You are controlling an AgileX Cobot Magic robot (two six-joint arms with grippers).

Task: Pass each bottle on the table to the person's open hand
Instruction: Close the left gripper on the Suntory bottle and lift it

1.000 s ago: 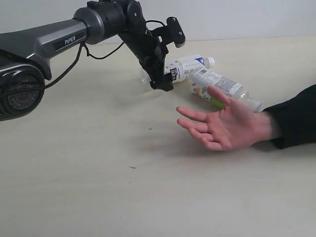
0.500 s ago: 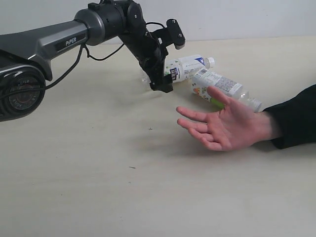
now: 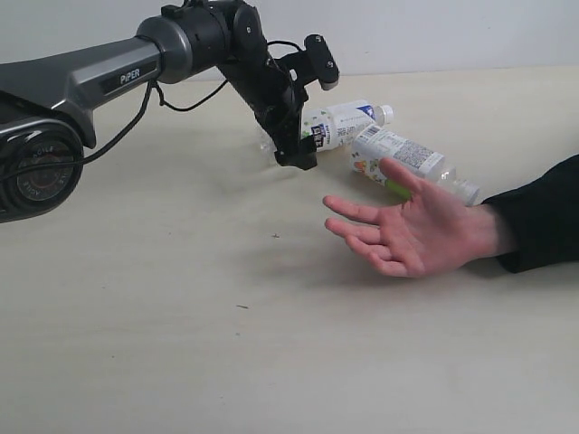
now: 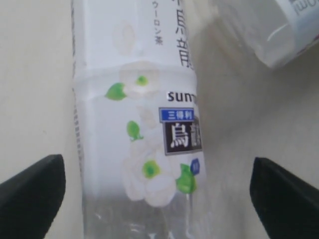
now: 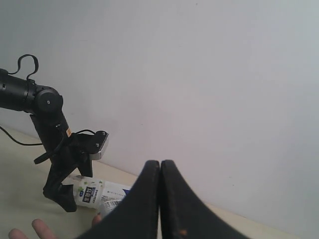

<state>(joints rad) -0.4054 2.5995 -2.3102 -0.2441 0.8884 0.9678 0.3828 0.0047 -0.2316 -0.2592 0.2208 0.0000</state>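
My left gripper closes on the bottle's bottom end (image 4: 142,209) next, since my fingers are on either side of it.
A white-labelled bottle (image 3: 342,124) with a white cap lies on its side on the table (image 3: 181,298). My left gripper (image 3: 289,145) stands open over its clear bottom end. In the left wrist view the bottle (image 4: 137,124) lies between the two black fingertips (image 4: 35,191), untouched by either, with the gripper (image 4: 159,199) wide apart. A second bottle (image 3: 403,158) with a green-lime label lies beside it, partly behind the person's open hand (image 3: 412,231), which rests palm up. My right gripper (image 5: 160,167) is shut on nothing, held high. No black-capped bottle is in view.
The person's black sleeve (image 3: 543,212) lies at the table's right edge. The left arm (image 3: 99,77) spans the upper left above the table. A pale wall (image 5: 199,74) rises behind the table.
My left gripper has shifted slightly around the white-labelled bottle's end, then held still. The hand and both bottles have not moved.
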